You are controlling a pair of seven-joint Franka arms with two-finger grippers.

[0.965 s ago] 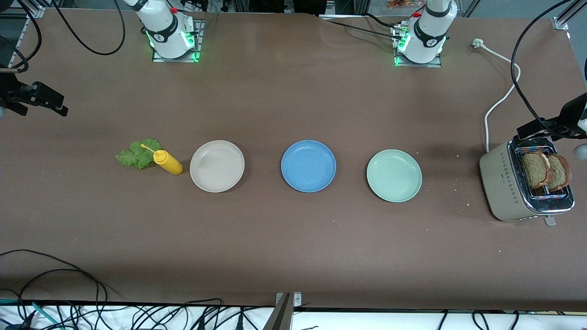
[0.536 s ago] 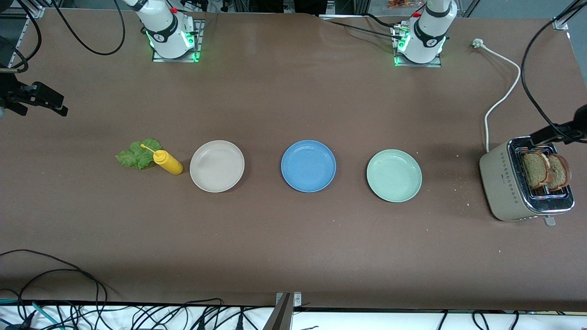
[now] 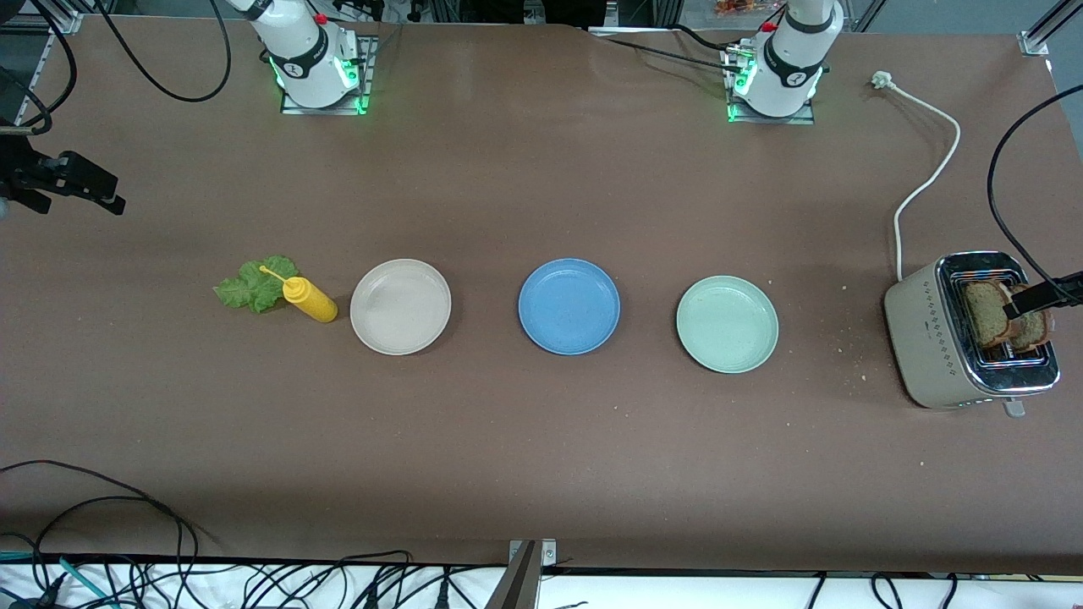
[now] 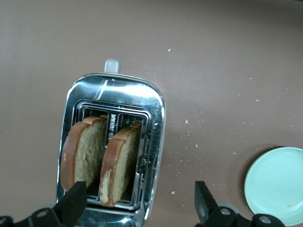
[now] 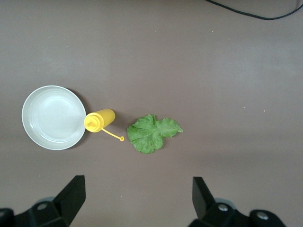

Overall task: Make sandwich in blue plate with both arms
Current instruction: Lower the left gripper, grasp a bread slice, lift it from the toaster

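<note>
My left gripper is about to start the sandwich on the blue plate (image 3: 568, 305), so it needs to grab the toast slice nearer the mint-green plate by its uncovered top next.
The blue plate (image 3: 568, 305) sits bare in the middle of the table, between two other plates. Two brown toast slices (image 3: 986, 313) (image 4: 85, 153) stand upright in the slots of a beige toaster (image 3: 931, 338) (image 4: 151, 109) at the left arm's end. My left gripper (image 3: 1028, 300) (image 4: 138, 191) hangs open over the toaster, holding nothing. A green lettuce leaf (image 3: 254, 286) (image 5: 151, 132) lies flat on the table toward the right arm's end. My right gripper (image 3: 110, 193) (image 5: 138, 184) waits open and empty, high over the table near that end.
A beige-white plate (image 3: 400, 306) (image 5: 53, 117) and a mint-green plate (image 3: 727, 323) (image 4: 277, 185) flank the blue one. A yellow squeeze bottle (image 3: 310, 299) (image 5: 99, 120) lies on its side between lettuce and beige plate. The toaster's white cord (image 3: 926, 178) trails across the table. Crumbs dot the table by the toaster.
My left gripper has come across and down to over the toaster's slots and the slices, still open. The right arm has not moved.
</note>
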